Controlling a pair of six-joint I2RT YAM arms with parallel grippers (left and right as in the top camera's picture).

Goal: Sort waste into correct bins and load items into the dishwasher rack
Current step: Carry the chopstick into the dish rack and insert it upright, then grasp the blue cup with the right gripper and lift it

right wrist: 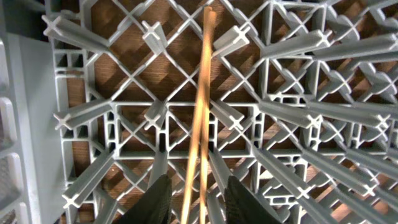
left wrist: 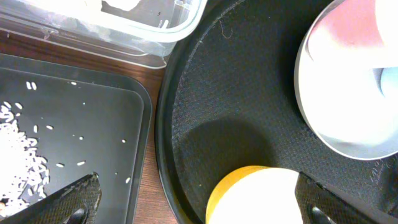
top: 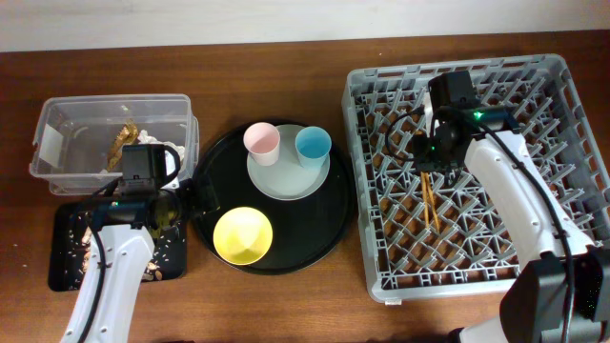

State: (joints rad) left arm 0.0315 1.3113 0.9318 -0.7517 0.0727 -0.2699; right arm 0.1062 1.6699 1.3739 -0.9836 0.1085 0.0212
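Note:
My right gripper will next grab the side of the blue cup at its open rim [top: 326, 142], so the cup can be turned over and set with its opening down in the dishwasher rack [top: 381, 278].
Two wooden chopsticks [top: 430, 198] [right wrist: 200, 118] lie side by side on the peg floor of the grey dishwasher rack [top: 381, 278]. My right gripper [top: 431, 164] [right wrist: 198, 186] straddles their far half, open, with a gap on each side. The left gripper [top: 191, 205] [left wrist: 199, 208] is open wide, one finger over the shallow black tray [left wrist: 93, 124], the other beside the yellow bowl [top: 243, 235] [left wrist: 255, 196]. A pink cup [top: 261, 143] and a blue cup [top: 313, 146] stand on the grey plate [top: 286, 181] [left wrist: 336, 124]. White food scraps [left wrist: 18, 155] lie in the shallow tray.
The bowl and plate rest on a large round black tray [top: 315, 229] [left wrist: 236, 93]. A clear tub [top: 57, 171] [left wrist: 155, 31] at the far left holds a white tissue [top: 172, 152] and a brown wrapper [top: 122, 143]. The rack's upright pegs [right wrist: 74, 31] surround the chopsticks.

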